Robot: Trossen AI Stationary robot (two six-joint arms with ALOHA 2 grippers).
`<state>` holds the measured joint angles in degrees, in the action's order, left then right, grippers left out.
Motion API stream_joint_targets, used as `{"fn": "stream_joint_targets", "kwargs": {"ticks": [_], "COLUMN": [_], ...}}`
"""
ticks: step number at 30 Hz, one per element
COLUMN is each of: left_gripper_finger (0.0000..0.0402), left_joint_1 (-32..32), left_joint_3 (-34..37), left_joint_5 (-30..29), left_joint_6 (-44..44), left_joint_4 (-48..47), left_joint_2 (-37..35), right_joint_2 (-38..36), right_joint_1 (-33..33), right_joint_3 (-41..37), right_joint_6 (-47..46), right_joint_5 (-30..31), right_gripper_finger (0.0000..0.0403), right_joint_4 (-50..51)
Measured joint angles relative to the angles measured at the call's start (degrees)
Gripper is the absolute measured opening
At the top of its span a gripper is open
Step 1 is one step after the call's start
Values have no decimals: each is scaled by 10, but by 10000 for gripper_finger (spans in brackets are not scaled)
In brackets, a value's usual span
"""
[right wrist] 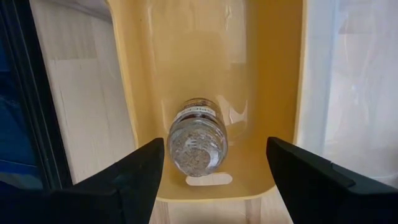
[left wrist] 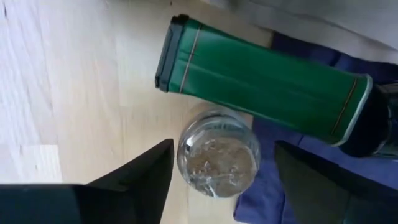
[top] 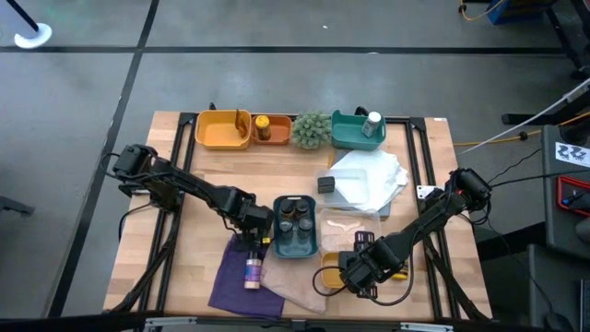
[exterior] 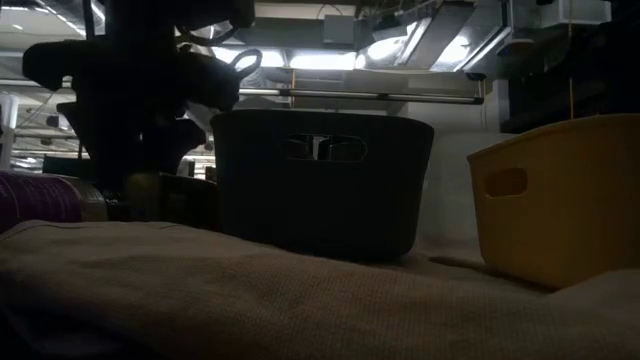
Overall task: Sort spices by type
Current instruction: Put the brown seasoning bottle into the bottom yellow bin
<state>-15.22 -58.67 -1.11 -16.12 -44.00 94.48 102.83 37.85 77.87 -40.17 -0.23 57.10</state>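
Observation:
My left gripper should close on the jar now, because its two fingers are on either side of the jar's glass side [left wrist: 219, 126], below its round top [left wrist: 219, 167].
My left gripper [left wrist: 221, 177] points down near the table's middle, open, one finger on each side of a clear glass spice jar [left wrist: 217, 152]. The jar stands upright where the wood meets a purple cloth [left wrist: 280, 186]. Neither finger touches it. A green tin [left wrist: 261, 81] lies on its side just beyond the jar. My right gripper [right wrist: 214, 177] hangs open over a small yellow tray [right wrist: 273, 93] near the front edge. Its fingers stand apart from the labelled clear jar [right wrist: 198, 140] that rests on the tray's floor. Another jar [top: 251, 272] lies on the purple cloth.
A dark teal tray [top: 297, 247] with dark-lidded jars stands between the arms. Along the far edge stand a yellow tray [top: 221, 131], an orange tray [top: 277, 138] holding a jar, a green spiky plant [top: 312, 129] and a teal tray [top: 350, 134] holding a white bottle. White wrapping [top: 369, 180] and a beige cloth [top: 295, 286] lie nearby.

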Motion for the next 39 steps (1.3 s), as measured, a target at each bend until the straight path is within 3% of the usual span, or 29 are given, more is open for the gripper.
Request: {"fn": "stream_joint_targets", "kwargs": {"ticks": [9, 16, 23, 31, 39], "left_gripper_finger": [245, 161, 160, 160, 162], "left_joint_1": [0, 0, 0, 3, 3], "left_joint_3": [0, -1, -15, -95, -229], "left_joint_5": [1, 2, 3, 3, 3], "left_joint_6": [3, 2, -3, -5, 0], "left_joint_4": [16, 10, -52, -137, -133], "left_joint_2": [12, 11, 2, -30, -41], "right_joint_2": [0, -19, -45, -81, -120], "right_joint_1": [0, 1, 0, 0, 0], "right_joint_3": [0, 0, 0, 0, 0], "right_joint_6": [0, 0, 0, 7, 17], "right_joint_5": [0, 6, 11, 33, 97], "right_gripper_finger": [282, 282, 282, 282, 282], "right_joint_4": [1, 4, 16, 22, 68]}}
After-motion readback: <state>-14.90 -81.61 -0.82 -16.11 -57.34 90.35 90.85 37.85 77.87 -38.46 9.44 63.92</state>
